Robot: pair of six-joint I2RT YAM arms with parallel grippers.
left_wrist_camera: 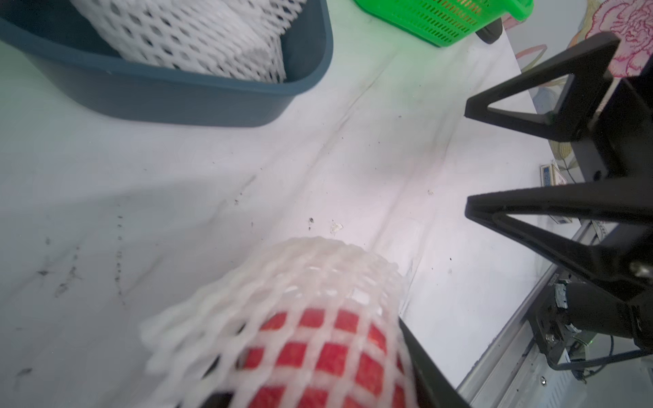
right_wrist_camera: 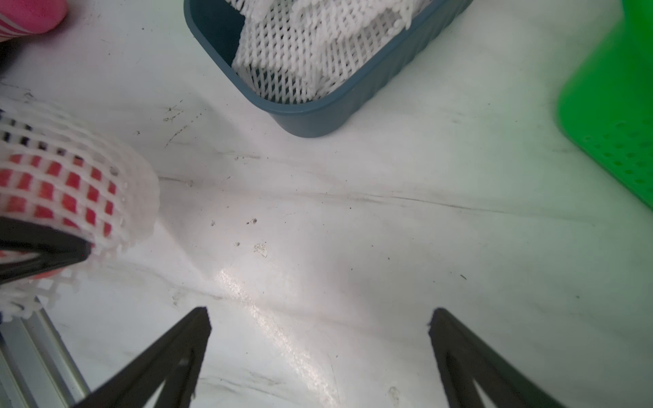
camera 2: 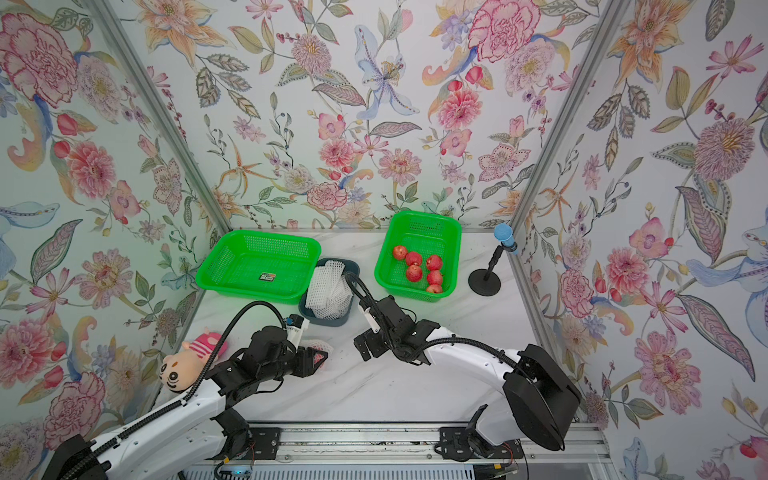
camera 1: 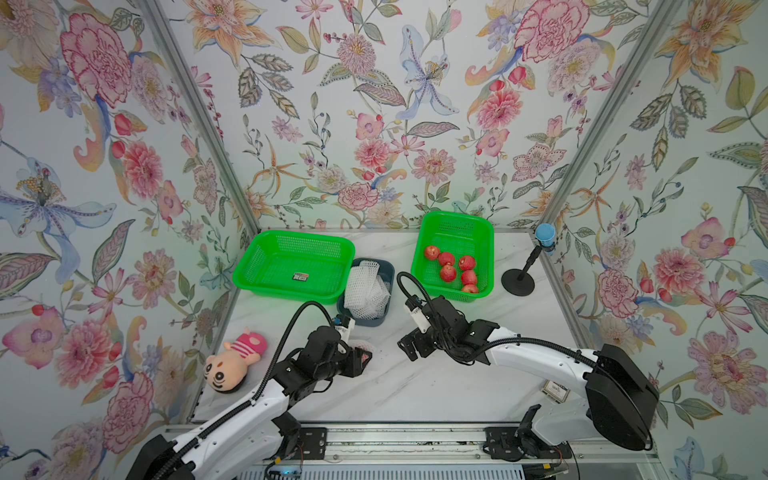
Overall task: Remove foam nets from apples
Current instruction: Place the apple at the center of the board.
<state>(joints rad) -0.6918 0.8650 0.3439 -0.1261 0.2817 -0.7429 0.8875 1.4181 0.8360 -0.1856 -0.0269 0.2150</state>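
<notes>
My left gripper is holding the netted apple above the flat table and needs to lower it about 6 cm before letting go, because the apple would drop short of its place if I opened now.
My left gripper [camera 1: 360, 354] is shut on a red apple [left_wrist_camera: 318, 353] still wrapped in its white foam net [left_wrist_camera: 311, 268], held just above the table; the net's loose end sticks out past the fruit. My right gripper [camera 1: 409, 347] is open and empty, a short way to the right and facing the netted apple [right_wrist_camera: 63, 187]. Its fingertips [left_wrist_camera: 468, 208] stand apart from the net. Several bare red apples [camera 1: 455, 268] lie in the right-hand green basket [camera 1: 457, 216]. Several empty foam nets [camera 1: 365, 289] are piled in a blue-grey bin [camera 1: 365, 322].
A second green basket [camera 1: 299, 237] at the back left holds only a small label. A pink striped plush toy [camera 1: 232, 361] lies by the left wall. A black stand with a blue top [camera 1: 519, 278] is at the back right. Floral walls enclose the table.
</notes>
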